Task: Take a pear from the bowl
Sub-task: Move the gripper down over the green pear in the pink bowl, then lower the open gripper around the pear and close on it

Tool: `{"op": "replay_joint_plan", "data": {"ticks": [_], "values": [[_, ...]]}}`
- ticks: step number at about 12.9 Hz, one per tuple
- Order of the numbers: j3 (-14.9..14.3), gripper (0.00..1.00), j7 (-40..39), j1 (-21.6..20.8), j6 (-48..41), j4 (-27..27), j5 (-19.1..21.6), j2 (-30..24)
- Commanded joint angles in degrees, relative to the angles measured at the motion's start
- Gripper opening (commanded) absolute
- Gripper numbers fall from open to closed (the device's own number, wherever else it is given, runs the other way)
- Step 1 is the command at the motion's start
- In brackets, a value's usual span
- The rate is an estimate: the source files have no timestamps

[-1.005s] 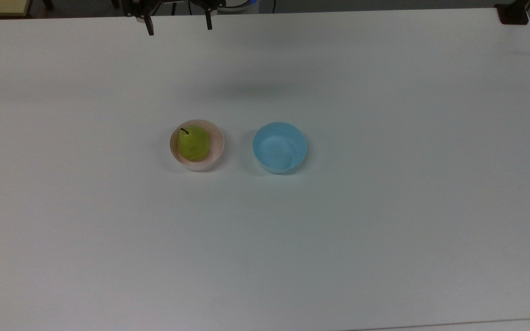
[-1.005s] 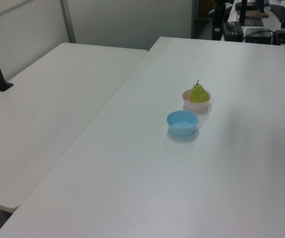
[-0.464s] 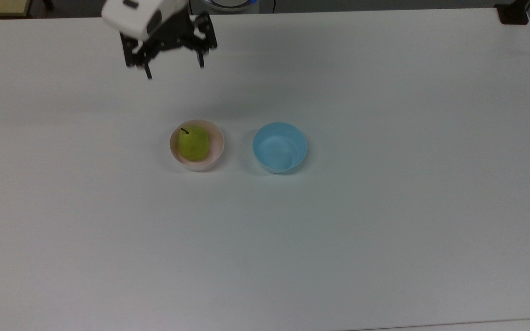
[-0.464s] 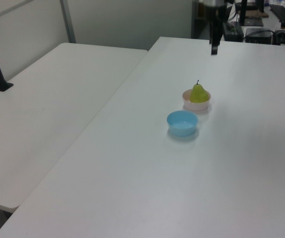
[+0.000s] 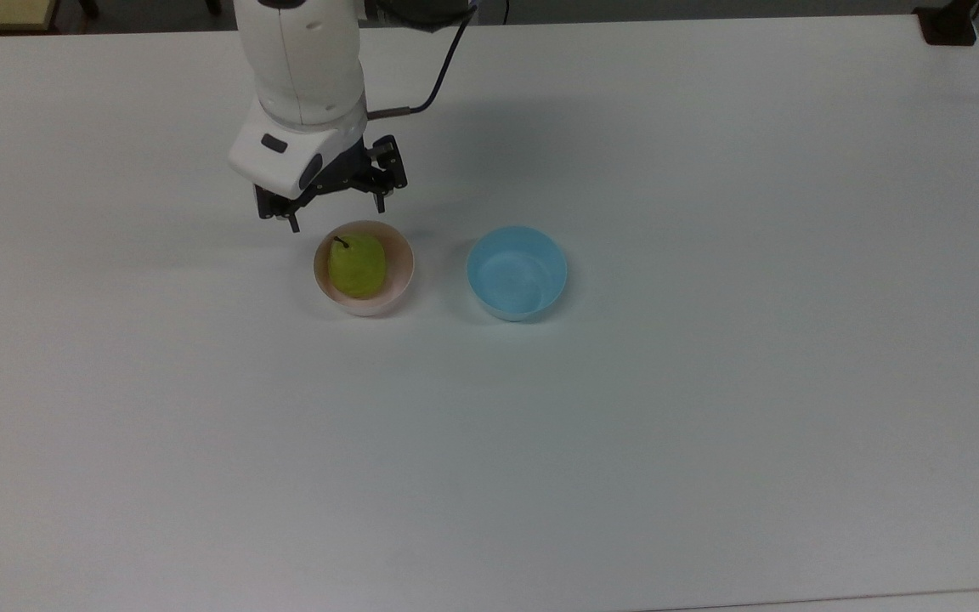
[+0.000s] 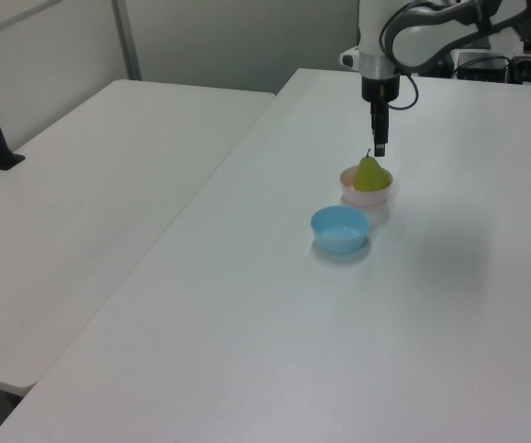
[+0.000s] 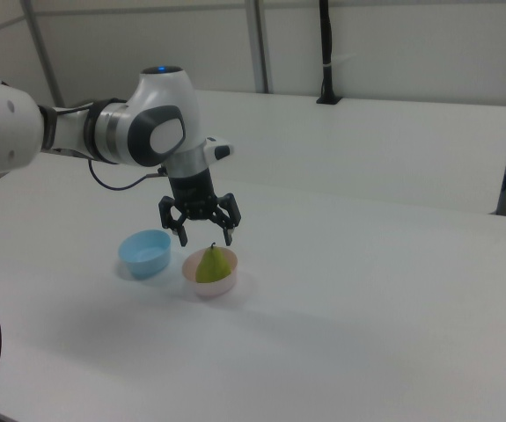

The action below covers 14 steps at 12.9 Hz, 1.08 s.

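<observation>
The pear is in the pale pink bowl (image 6: pixel 350 190) and has a narrow top (image 6: pixel 369 163). My gripper next needs to grab the pear there to pick it up out of the bowl.
A yellow-green pear (image 5: pixel 358 264) (image 6: pixel 369 174) (image 7: pixel 211 264) with a short dark stem stands upright in the pale pink bowl (image 5: pixel 401 272) (image 6: pixel 350 190) (image 7: pixel 218 287) near the table's middle. My gripper (image 5: pixel 336 215) (image 6: pixel 379 149) (image 7: pixel 206 238) hangs open just above the pear, fingers pointing down and spread wider than the fruit. In the top view it sits slightly beyond the bowl's far rim. Nothing is between the fingers.
A light blue bowl (image 5: pixel 517 272) (image 6: pixel 340 229) (image 7: pixel 144 252) stands beside the pink one, at its right in the top view. The white table (image 5: pixel 710 382) stretches wide on all sides. A second white table (image 6: pixel 80 212) adjoins it in the left view.
The arm has come mostly straight down, bringing the open gripper from higher up to just above the pear. Pear and bowls have not moved.
</observation>
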State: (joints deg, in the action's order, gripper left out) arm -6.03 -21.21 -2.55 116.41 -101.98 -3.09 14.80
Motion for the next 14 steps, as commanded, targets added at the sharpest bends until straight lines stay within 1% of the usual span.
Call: {"op": "replay_joint_plan", "data": {"ticks": [1, 5, 7, 8, 9, 10, 12, 13, 14], "values": [[0.0, 1.0, 1.5, -0.4, 4.4, -1.9, -0.8, 1.5], [-0.1, 1.0, 1.5, -0.7, 4.9, -1.7, -1.0, 4.2], [0.0, 1.0, 1.6, -0.7, 7.1, -1.8, -1.4, 5.0], [0.0, 0.94, 1.9, -0.8, 7.2, -1.9, -1.4, 5.1], [0.0, 0.85, 3.2, -0.8, 7.3, -1.8, -1.4, 5.7], [0.0, 0.62, 4.0, -1.1, 7.3, -1.8, -1.4, 5.8], [0.0, 0.05, 4.6, -1.4, 7.3, -1.8, -1.4, 5.7], [0.0, 0.0, 5.8, -1.4, 7.3, -1.8, -1.4, 5.6], [0.0, 0.0, 6.2, -1.4, 6.8, -1.6, -1.4, 5.2]]}}
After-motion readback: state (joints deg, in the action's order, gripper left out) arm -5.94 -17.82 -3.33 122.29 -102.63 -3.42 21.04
